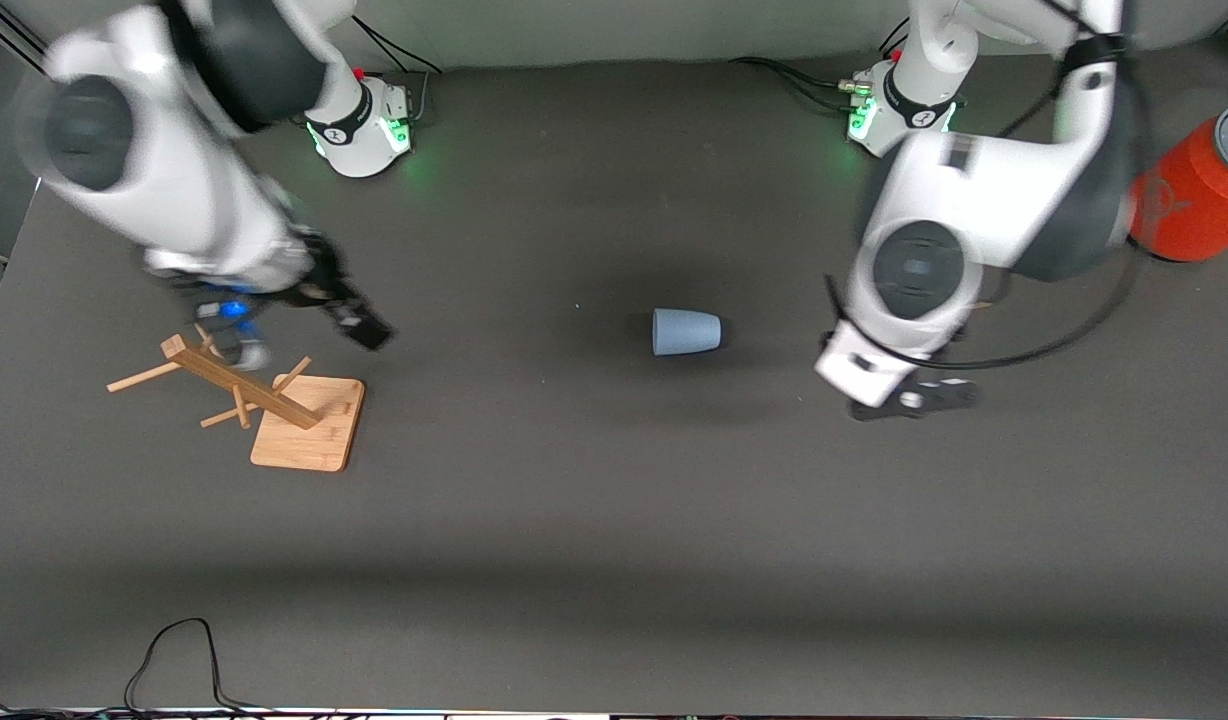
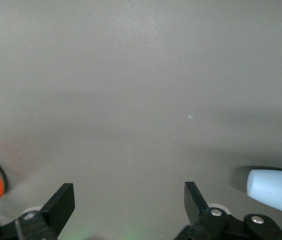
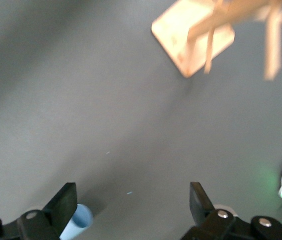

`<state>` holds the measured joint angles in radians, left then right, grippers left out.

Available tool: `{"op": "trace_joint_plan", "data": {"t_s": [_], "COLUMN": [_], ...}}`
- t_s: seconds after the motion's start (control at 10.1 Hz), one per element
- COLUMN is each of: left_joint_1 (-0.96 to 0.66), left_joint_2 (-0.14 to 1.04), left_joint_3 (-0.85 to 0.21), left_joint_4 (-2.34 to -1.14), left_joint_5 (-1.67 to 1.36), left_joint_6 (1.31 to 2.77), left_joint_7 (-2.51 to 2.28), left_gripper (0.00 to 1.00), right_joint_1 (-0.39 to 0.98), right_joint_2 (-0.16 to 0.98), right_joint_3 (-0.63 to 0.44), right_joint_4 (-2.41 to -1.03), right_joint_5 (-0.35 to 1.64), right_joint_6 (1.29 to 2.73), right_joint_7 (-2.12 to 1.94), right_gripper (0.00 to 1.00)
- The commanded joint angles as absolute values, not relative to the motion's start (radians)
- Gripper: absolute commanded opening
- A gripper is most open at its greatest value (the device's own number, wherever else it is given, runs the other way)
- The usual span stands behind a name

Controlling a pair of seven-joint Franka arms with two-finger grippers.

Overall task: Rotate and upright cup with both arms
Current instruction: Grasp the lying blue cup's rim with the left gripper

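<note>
My left gripper is going to grab the pale-blue cup (image 1: 689, 331) next by the rim of its open end (image 1: 657, 331), to rotate the cup upright.
The pale-blue cup (image 1: 686, 332) lies on its side in the middle of the dark table, its wider open end toward the right arm's end. My left gripper (image 1: 914, 398) hangs open and empty over the table beside the cup, toward the left arm's end. In the left wrist view the open gripper (image 2: 129, 197) frames bare table, with the cup (image 2: 275, 190) off to one side. My right gripper (image 1: 359, 322) is open and empty above the table between the rack and the cup. In the right wrist view its fingers (image 3: 133, 200) are spread, and the cup's mouth (image 3: 78, 222) shows by one finger.
A wooden rack (image 1: 274, 400) on a square base stands at the right arm's end; it also shows in the right wrist view (image 3: 200, 35). A large orange cylinder with a grey top (image 1: 1199, 195) stands at the left arm's end. A black cable (image 1: 174, 650) lies by the front edge.
</note>
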<state>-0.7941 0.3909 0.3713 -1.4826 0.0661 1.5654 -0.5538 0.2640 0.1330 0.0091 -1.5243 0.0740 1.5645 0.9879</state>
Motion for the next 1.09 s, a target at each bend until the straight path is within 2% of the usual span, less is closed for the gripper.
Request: {"op": "trace_joint_plan", "data": {"t_s": [0.0,0.1,0.3,0.5,0.8,0.99], "left_joint_1": [-0.871,-0.885,-0.919,-1.003,-1.147,-1.157], "left_joint_2": [0.406,0.438,0.562,0.707,0.782,0.816], "left_joint_3": [0.361,0.300,0.227,0.222,0.222,0.222], "left_joint_4": [-1.470,-1.457,-1.347,-1.247,-1.246,-1.241], "left_joint_5": [0.075,0.086,0.109,0.113,0.182,0.208], "left_joint_6": [1.565,1.563,1.557,1.548,1.554,1.563], "left_joint_7": [-0.751,-0.855,-1.012,-1.093,-1.175,-1.195], "left_gripper": [0.98,0.98,0.98,0.98,0.98,0.98], "right_joint_1": [0.125,0.073,0.017,0.017,0.021,0.015], "right_joint_2": [0.048,0.038,0.028,0.028,0.025,0.018], "right_joint_3": [0.026,0.026,0.023,-0.011,-0.057,-0.049], "right_joint_4": [-1.611,-1.609,-1.598,-1.568,-1.568,-1.569], "right_joint_5": [0.077,0.075,0.010,-0.011,-0.011,-0.011], "right_joint_6": [1.572,1.572,1.574,1.577,1.589,1.589], "right_joint_7": [0.605,0.437,0.130,-0.021,-0.103,-0.080], "right_gripper": [1.00,1.00,1.00,1.00,1.00,1.00]}}
